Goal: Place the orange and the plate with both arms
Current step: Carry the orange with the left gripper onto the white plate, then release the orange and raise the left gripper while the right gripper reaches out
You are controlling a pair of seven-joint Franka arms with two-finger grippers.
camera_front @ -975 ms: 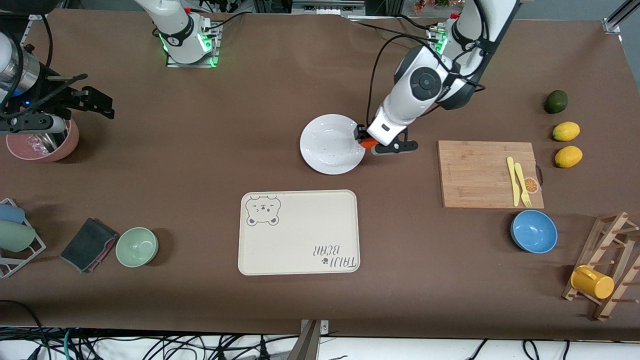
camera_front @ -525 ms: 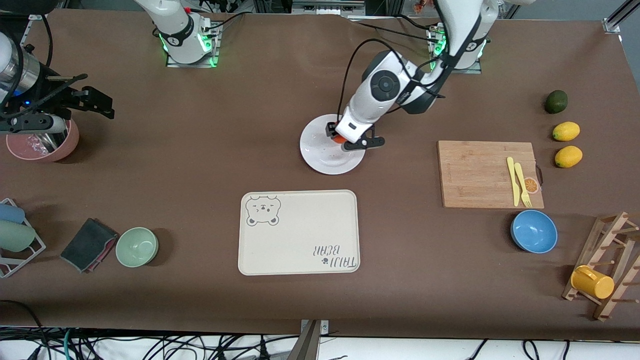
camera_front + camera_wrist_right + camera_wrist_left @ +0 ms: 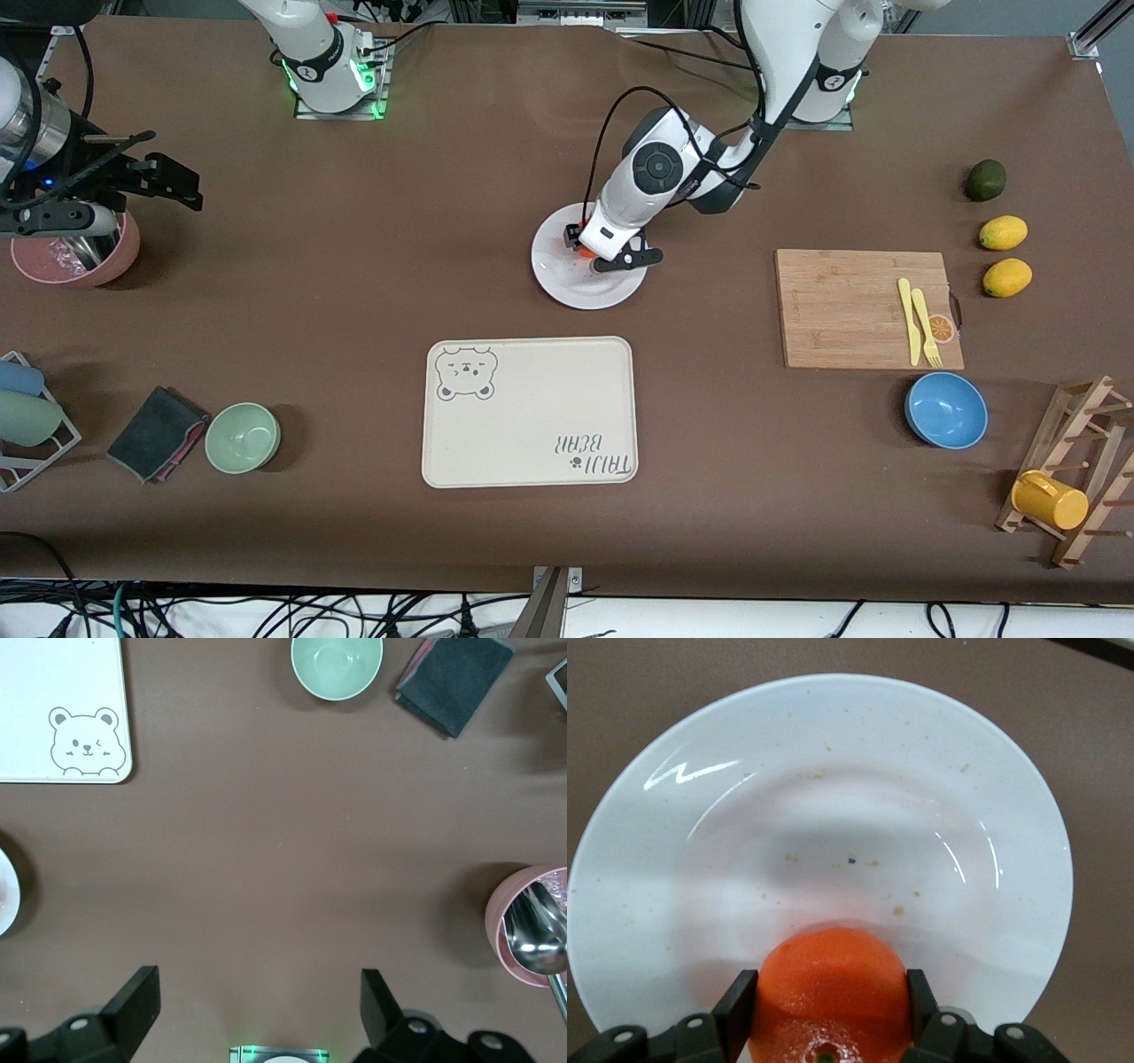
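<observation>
The orange (image 3: 586, 251) is low above the white plate's middle (image 3: 575, 266), so my left gripper can let go.
The white plate (image 3: 576, 279) lies mid-table, farther from the front camera than the bear-print tray. My left gripper (image 3: 587, 249) is over the plate and is shut on the orange (image 3: 586, 251), which is mostly hidden by the hand in the front view. In the left wrist view the orange (image 3: 831, 988) sits between the two black fingers (image 3: 735, 1010), over the plate (image 3: 824, 824). My right gripper (image 3: 133, 182) waits, open and empty, high over the right arm's end of the table beside the pink bowl; its fingers (image 3: 137, 992) stand wide apart in the right wrist view.
A cream bear-print tray (image 3: 530, 412) lies nearer the front camera than the plate. A wooden cutting board (image 3: 864, 308) with yellow cutlery, a blue bowl (image 3: 946, 409), two lemons (image 3: 1004, 233) and a dark green fruit (image 3: 985, 180) are toward the left arm's end. A pink bowl (image 3: 75, 252) and green bowl (image 3: 243, 437) are toward the right arm's end.
My left gripper has carried the orange from beside the plate's rim to over the plate's middle. The right arm has not moved.
</observation>
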